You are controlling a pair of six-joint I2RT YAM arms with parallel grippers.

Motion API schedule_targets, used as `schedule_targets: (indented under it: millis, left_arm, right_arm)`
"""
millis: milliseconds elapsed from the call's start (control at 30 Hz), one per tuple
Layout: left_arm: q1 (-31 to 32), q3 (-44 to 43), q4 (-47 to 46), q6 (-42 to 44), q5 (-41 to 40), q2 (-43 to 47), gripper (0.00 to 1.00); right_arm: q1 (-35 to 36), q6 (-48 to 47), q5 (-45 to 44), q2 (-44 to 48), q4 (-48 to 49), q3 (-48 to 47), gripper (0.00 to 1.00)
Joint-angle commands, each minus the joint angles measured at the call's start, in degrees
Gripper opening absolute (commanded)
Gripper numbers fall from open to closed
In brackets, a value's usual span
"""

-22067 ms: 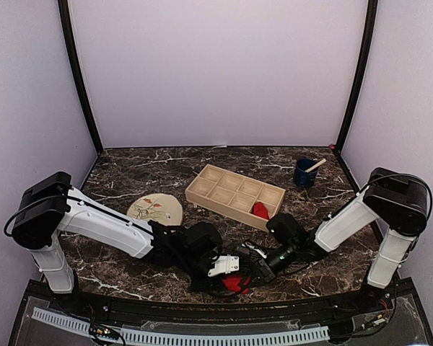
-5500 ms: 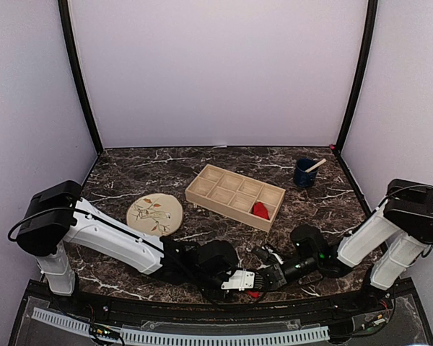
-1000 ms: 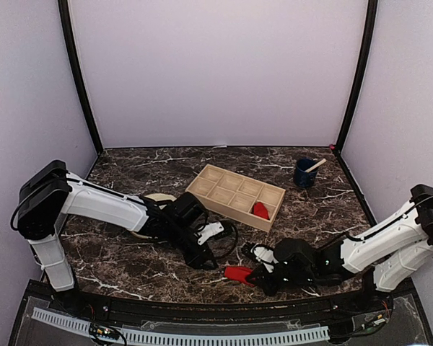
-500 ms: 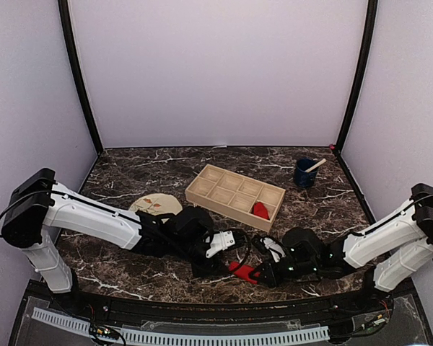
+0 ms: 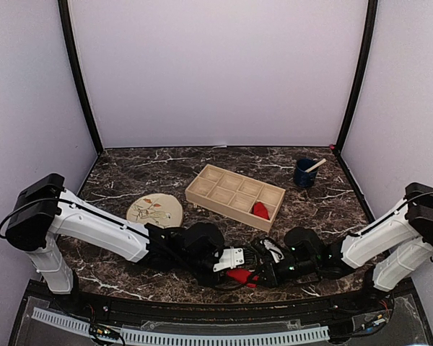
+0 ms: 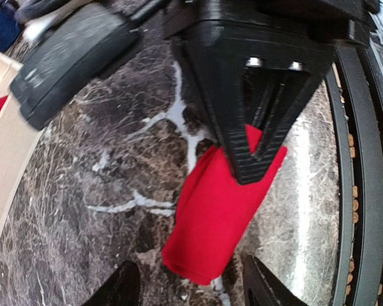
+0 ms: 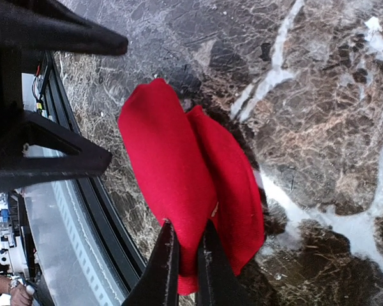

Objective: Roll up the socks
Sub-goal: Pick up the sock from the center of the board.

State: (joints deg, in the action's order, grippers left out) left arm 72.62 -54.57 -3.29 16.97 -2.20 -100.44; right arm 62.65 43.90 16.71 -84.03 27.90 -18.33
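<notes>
My left gripper is to pinch the red sock at its loose end next, opposite my right gripper's fold, so that the sock can be carried to the wooden box.
A red sock lies folded on the marble near the table's front edge. It shows in the left wrist view and in the right wrist view. My right gripper is shut on a fold at one end of it; it also shows in the top view. My left gripper is open, with a finger on each side of the sock's other end, not touching it; it also shows in the top view. A second red sock lies in a compartment of the wooden tray.
A beige leaf-pattern plate sits left of the tray. A dark blue cup with a stick in it stands at the back right. The black front rail runs close beside the sock.
My left gripper has moved right and toward the front edge, and now straddles the sock. My right gripper still holds the sock, shifted slightly toward the front edge.
</notes>
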Motion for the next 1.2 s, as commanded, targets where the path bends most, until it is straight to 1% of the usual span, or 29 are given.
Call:
schedule_targets:
  millis: [0,367,700,1000,1100,1167]
  left_arm:
    - [1.91,-1.35,-1.60,4.68,-2.83,-0.88,0.57]
    - [4.57,-2.09,-3.57,9.66,-4.40,-3.35,0.58]
    - [5.16,-2.50,-5.16,11.90,-5.31,-5.05,0.57]
    - [5.16,-4.32,-4.26,13.43,-4.89,-7.90,0.46]
    - [5.11,-5.38,-3.03,13.50,-4.52,-9.14,0.40]
    - [5.14,-5.39,-2.70,13.53,-4.37,-9.53,0.39]
  right_arm:
    - [-0.64,1.01,1.94,-0.79,0.16,1.31,0.00]
    - [-1.26,0.74,3.46,-1.48,0.40,1.10,0.00]
    - [-1.66,0.57,4.61,-2.03,0.43,0.68,0.00]
    - [-1.90,0.40,5.30,-2.07,0.28,0.40,0.00]
    - [-2.01,0.40,5.47,-1.94,0.24,0.40,0.00]
    - [-2.16,0.40,5.63,-1.86,0.23,0.40,0.00]
